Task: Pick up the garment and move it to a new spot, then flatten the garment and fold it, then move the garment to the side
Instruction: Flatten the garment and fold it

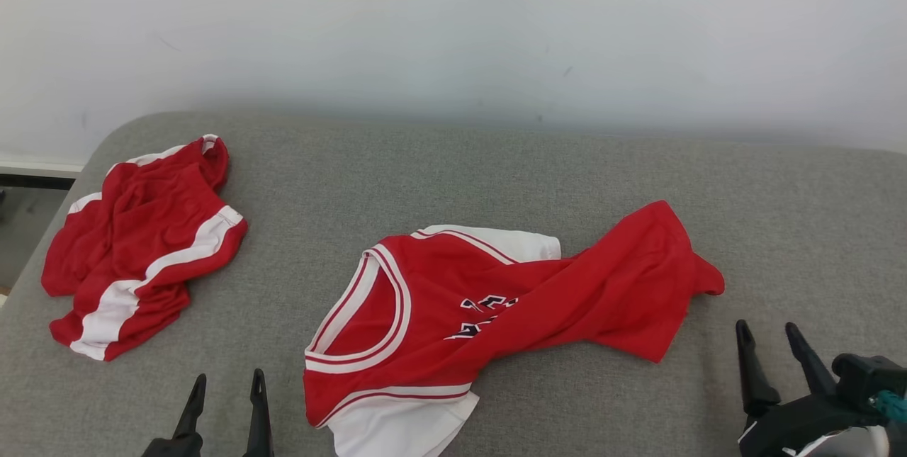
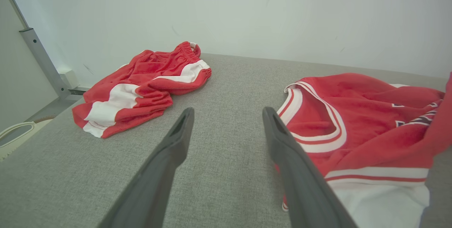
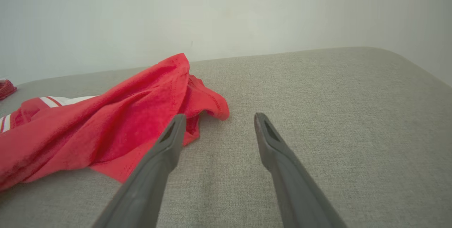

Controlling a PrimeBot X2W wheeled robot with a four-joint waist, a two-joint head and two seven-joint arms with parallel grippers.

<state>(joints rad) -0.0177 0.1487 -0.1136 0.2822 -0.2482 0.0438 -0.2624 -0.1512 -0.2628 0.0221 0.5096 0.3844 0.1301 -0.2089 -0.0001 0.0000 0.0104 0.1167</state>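
Observation:
The red jersey [image 1: 434, 312] needs to be grabbed by its hem [image 1: 672, 334] next with my right gripper, so that I can spread it flat for folding.
The garment [image 1: 496, 308] is a red jersey with white trim and dark lettering, lying crumpled and twisted across the middle of the grey cushion [image 1: 453, 166]. Its neck opening faces my left gripper and its red hem end points right. My left gripper [image 1: 227, 385] stands open at the lower left, just left of the jersey's collar [image 2: 314, 122], touching nothing. My right gripper [image 1: 769, 333] is open at the lower right, a little right of the jersey's hem [image 3: 148, 115], with nothing between its fingers. In the wrist views both grippers [image 2: 227, 113] [image 3: 219, 118] hover over bare fabric.
Red shorts with white stripes [image 1: 142, 244] lie bunched at the cushion's left end [image 2: 141, 86]. A white wall [image 1: 453, 25] runs behind the cushion. The cushion's left edge drops to a floor with a metal post [image 2: 40, 58].

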